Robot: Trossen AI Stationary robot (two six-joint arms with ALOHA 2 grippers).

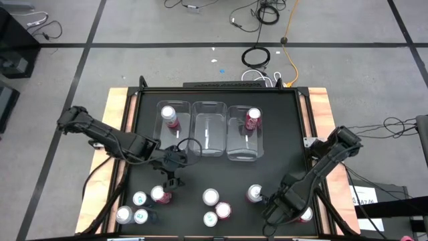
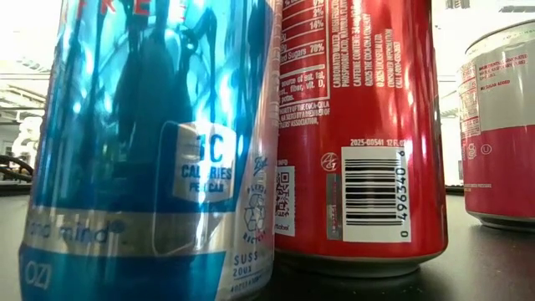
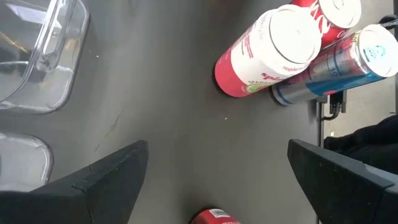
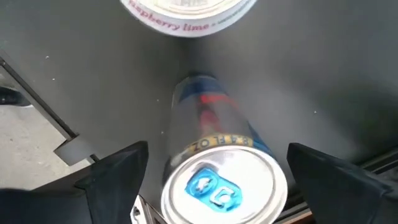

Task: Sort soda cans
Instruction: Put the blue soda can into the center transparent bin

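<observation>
My right gripper should close, because its fingers reach down beside the silver-blue can's upper side [image 4: 214, 144]. Closing now would hold the silver-blue can.
Several soda cans stand upright on the black table [image 1: 281, 134] near its front edge, among them a pink one [image 1: 158, 195] and a silver-blue one [image 1: 141, 216]. One red can [image 1: 169, 115] stands in the left clear bin and another red can [image 1: 252, 119] in the right bin. My left gripper [image 1: 170, 179] [image 3: 217, 162] is open over bare table, just far of the front-left cans. My right gripper [image 1: 275, 213] [image 4: 217, 152] points down, open, with its fingers on either side of a silver-blue can [image 4: 217, 180] below it and apart from it.
Three clear bins [image 1: 208, 127] stand side by side at the table's far middle; the middle one holds no can. A cluster of cans [image 1: 215, 209] stands at the front centre, and a pink can [image 1: 305, 214] beside my right gripper. The low view is filled by close cans [image 2: 359, 134].
</observation>
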